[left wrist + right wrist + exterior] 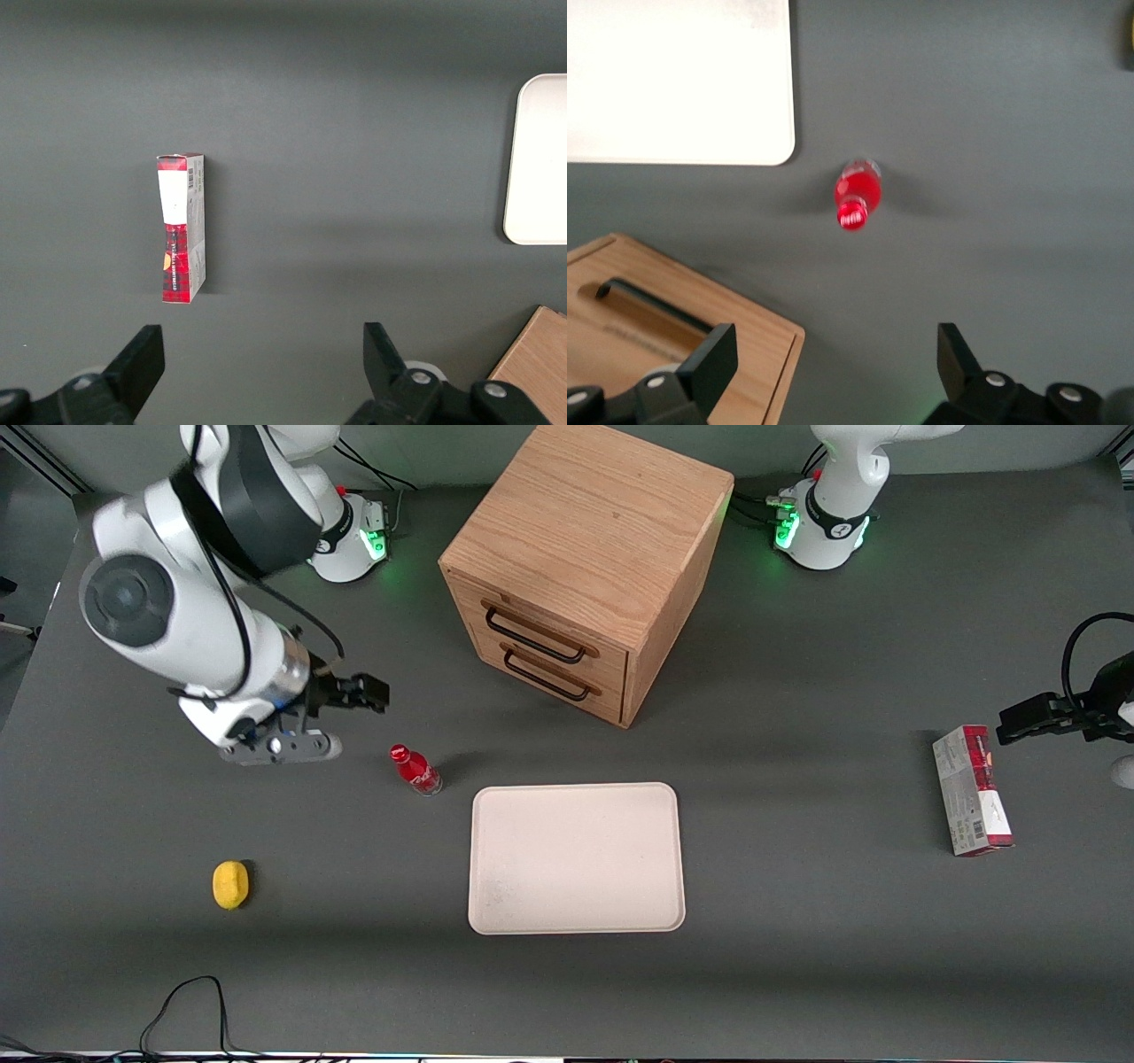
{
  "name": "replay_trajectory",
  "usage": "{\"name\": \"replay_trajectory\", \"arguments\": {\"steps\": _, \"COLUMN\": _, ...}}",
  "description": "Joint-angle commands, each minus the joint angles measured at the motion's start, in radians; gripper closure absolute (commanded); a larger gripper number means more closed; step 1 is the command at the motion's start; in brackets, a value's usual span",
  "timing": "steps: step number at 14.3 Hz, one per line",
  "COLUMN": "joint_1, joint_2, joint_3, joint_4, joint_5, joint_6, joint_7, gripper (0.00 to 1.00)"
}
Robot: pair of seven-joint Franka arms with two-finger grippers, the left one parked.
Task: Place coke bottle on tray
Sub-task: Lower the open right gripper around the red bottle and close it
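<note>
The coke bottle has to go upright on the tray, so my gripper should next grab the bottle by its red cap.
The coke bottle is a small red bottle with a red cap, standing upright on the grey table just off the tray's corner nearest the working arm. The tray is a cream-white rectangle lying flat with nothing on it. My gripper hangs well above the table, farther from the front camera than the bottle and toward the working arm's end. Its fingers are open and hold nothing.
A wooden drawer cabinet with two dark handles stands farther back than the tray. A yellow lemon lies near the front toward the working arm's end. A red-and-white carton lies toward the parked arm's end.
</note>
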Motion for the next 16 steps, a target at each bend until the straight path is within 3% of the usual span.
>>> {"name": "replay_trajectory", "arguments": {"steps": 1, "joint_1": 0.003, "joint_2": 0.078, "joint_3": 0.000, "joint_4": -0.001, "joint_5": -0.002, "joint_6": 0.073, "joint_7": 0.004, "gripper": 0.00}}
{"name": "replay_trajectory", "arguments": {"steps": 7, "joint_1": 0.012, "joint_2": 0.059, "joint_3": 0.002, "joint_4": -0.252, "joint_5": -0.004, "joint_6": 0.331, "joint_7": 0.000, "gripper": 0.00}}
{"name": "replay_trajectory", "arguments": {"steps": 16, "joint_1": 0.027, "joint_2": 0.048, "joint_3": 0.002, "joint_4": -0.357, "joint_5": -0.033, "joint_6": 0.446, "joint_7": -0.003, "gripper": 0.00}}
